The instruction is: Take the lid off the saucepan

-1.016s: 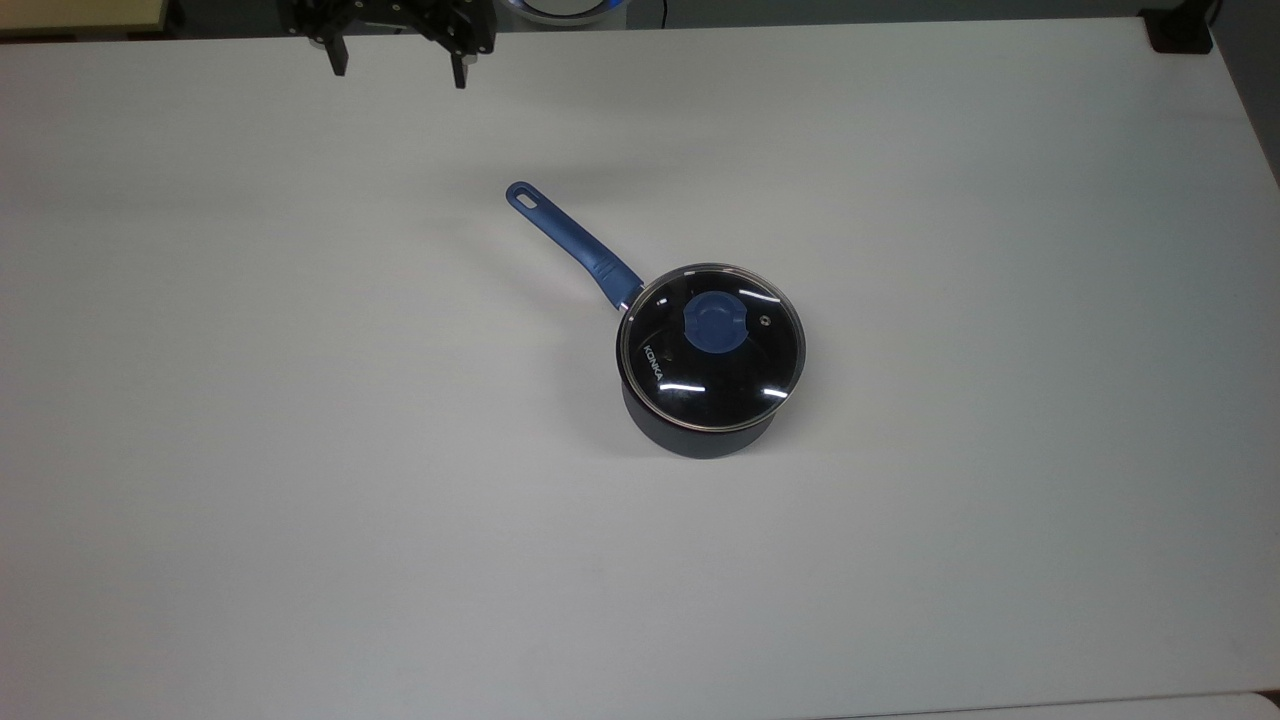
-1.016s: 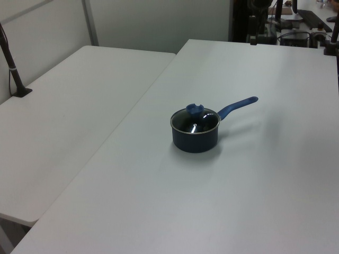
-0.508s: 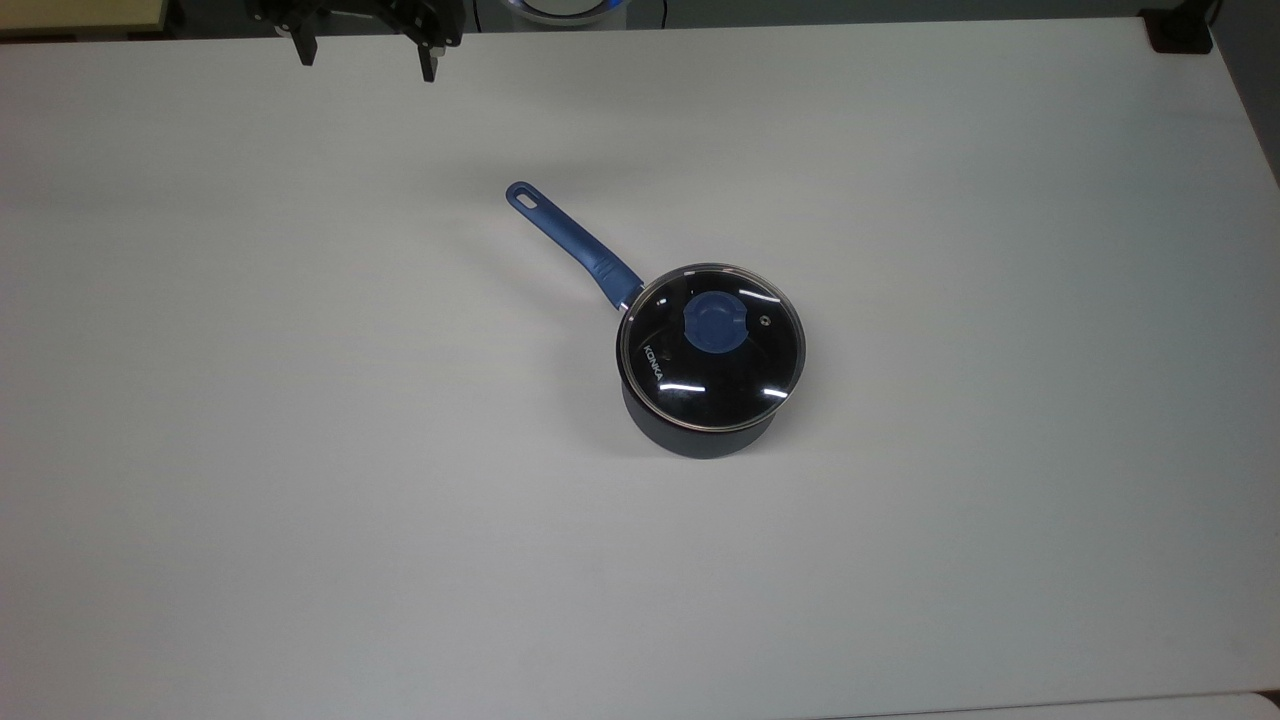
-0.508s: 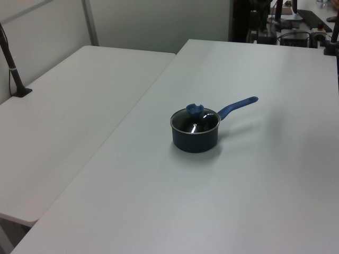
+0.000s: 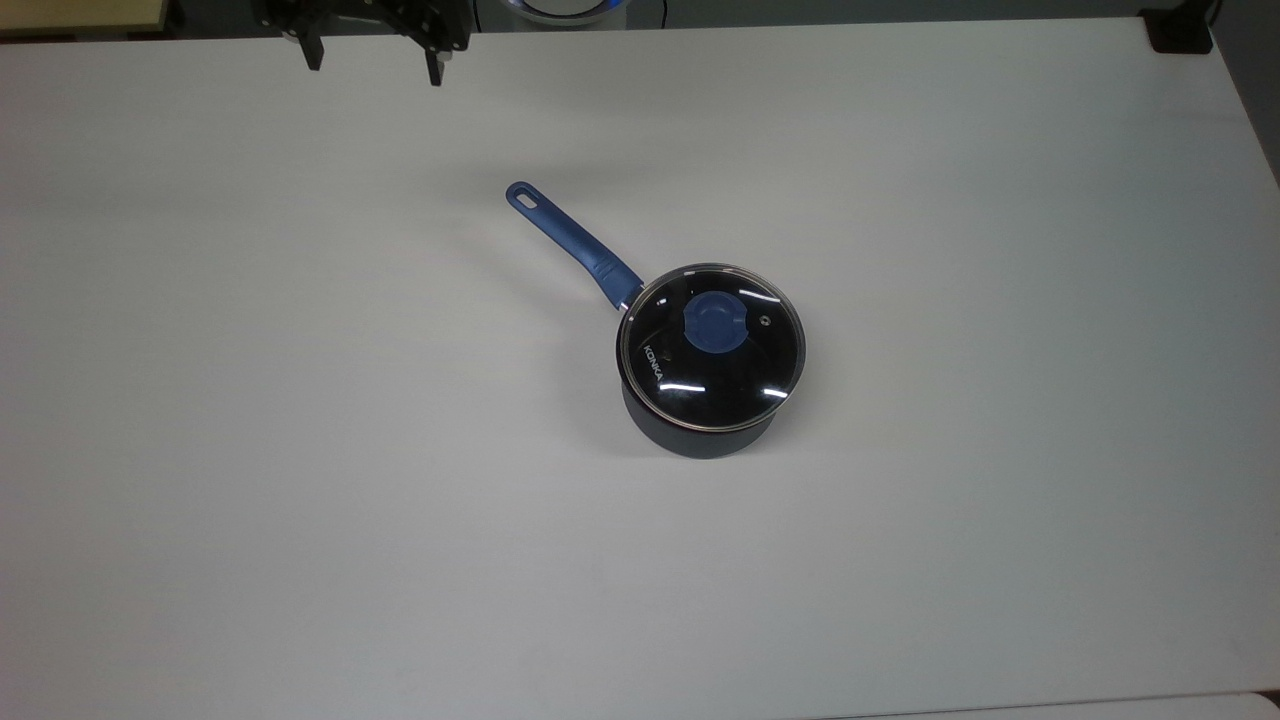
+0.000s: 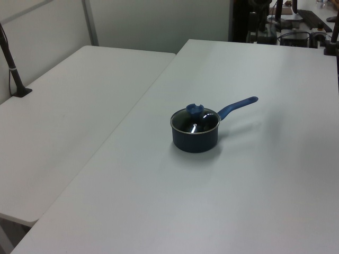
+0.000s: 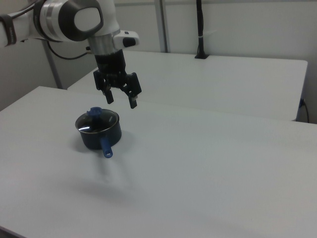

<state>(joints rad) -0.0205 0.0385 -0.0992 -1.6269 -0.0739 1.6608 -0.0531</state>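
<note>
The gripper will next take the lid off the saucepan (image 6: 195, 140), so it will grab the glass lid by its blue knob (image 6: 195, 110).
The saucepan (image 5: 700, 438) stands near the middle of the white table (image 5: 300, 450), its long blue handle (image 5: 572, 242) pointing toward the top view's upper left. The glass lid (image 5: 722, 385) rests on it, blue knob (image 5: 715, 322) at its centre. The left view shows the saucepan (image 6: 195, 140) with the lid (image 6: 194, 124) on top. My gripper (image 5: 375, 68) hangs open and empty at the top view's upper edge, far from the pan. In the right view the gripper (image 7: 121, 101) hovers above and to the right of the saucepan (image 7: 101, 137), clear of the knob (image 7: 95, 112).
A second white table (image 6: 63, 106) adjoins on the left view's left, with a black post (image 6: 13, 69) clamped to it. Dark equipment (image 6: 296, 21) crowds the far end. A black block (image 5: 1180, 30) sits at the top view's upper right corner.
My gripper has shifted a little toward the top view's left and upper edge, still open. The saucepan and lid have not moved.
</note>
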